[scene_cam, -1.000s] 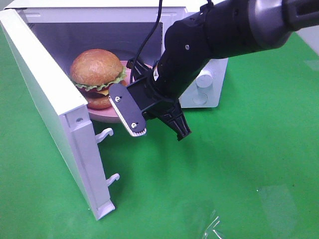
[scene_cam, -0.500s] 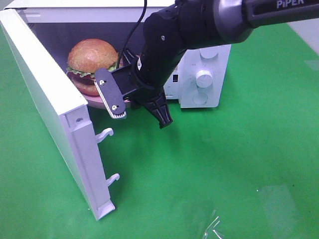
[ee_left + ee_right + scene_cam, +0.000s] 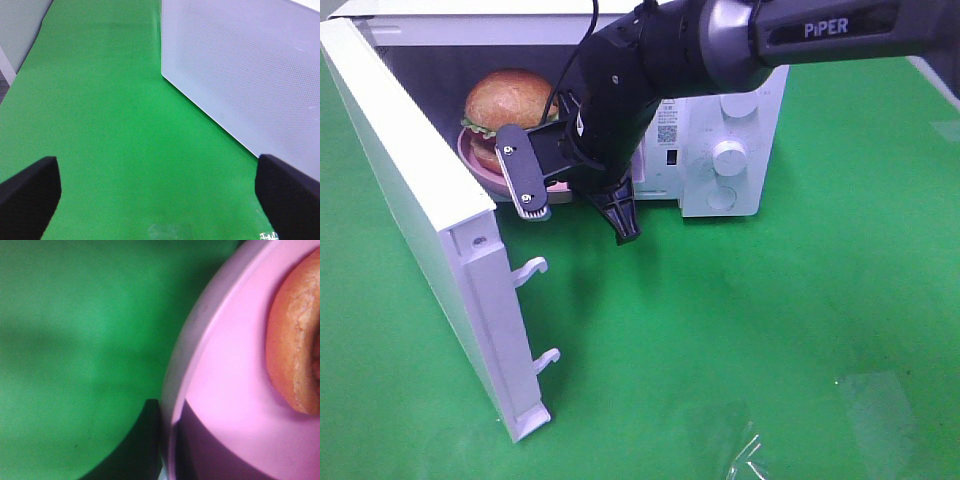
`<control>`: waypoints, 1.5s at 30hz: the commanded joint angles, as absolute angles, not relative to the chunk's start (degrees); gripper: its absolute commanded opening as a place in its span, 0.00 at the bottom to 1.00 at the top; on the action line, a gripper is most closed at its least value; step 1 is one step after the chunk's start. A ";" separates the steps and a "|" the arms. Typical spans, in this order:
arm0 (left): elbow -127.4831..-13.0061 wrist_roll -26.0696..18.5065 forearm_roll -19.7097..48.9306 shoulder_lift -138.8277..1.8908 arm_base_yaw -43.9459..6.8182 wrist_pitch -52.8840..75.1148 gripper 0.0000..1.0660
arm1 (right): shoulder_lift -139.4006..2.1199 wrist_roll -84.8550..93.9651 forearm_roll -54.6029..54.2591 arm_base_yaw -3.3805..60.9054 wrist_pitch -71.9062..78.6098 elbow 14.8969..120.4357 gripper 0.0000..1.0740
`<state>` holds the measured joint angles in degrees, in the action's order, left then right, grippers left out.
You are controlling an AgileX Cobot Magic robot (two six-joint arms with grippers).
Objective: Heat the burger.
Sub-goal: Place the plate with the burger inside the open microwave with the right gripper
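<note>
The pink plate's near rim (image 3: 492,182) is over the microwave's front edge (image 3: 660,192), so my right gripper needs to push the pink plate farther inside before it lets go.
The burger (image 3: 508,102), with a golden bun and green lettuce, sits on a round pink plate (image 3: 472,160) inside the open white microwave (image 3: 720,120). My right gripper (image 3: 572,202) is at the microwave's mouth, shut on the plate's near rim, and its arm hides much of the plate. The right wrist view shows the plate's rim (image 3: 220,390) and the bun's edge (image 3: 295,350) up close. My left gripper (image 3: 160,200) is open and empty over the green mat, out of the exterior view.
The microwave door (image 3: 420,220) stands open toward the front left, with two latch hooks (image 3: 535,268); its outer face shows in the left wrist view (image 3: 250,75). A knob (image 3: 728,155) is on the control panel. A scrap of clear film (image 3: 750,460) lies on the green mat (image 3: 770,330).
My right gripper has moved forward and left into the microwave's mouth, carrying the plate and burger deeper inside.
</note>
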<state>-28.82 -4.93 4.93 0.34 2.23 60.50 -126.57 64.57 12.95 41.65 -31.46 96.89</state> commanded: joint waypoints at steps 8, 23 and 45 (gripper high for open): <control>-28.76 -4.98 5.33 1.43 2.29 59.64 0.92 | -130.52 58.44 16.50 41.42 -30.14 104.68 0.00; -28.76 -4.98 5.33 1.43 2.29 59.64 0.92 | -135.91 56.26 16.67 39.42 -31.63 113.27 0.00; -28.76 -4.98 5.33 1.43 2.29 59.64 0.92 | -138.54 65.15 11.40 38.85 -31.34 116.94 0.05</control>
<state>-28.82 -4.93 4.93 0.34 2.23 60.50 -138.66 64.57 11.92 39.08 -34.15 115.85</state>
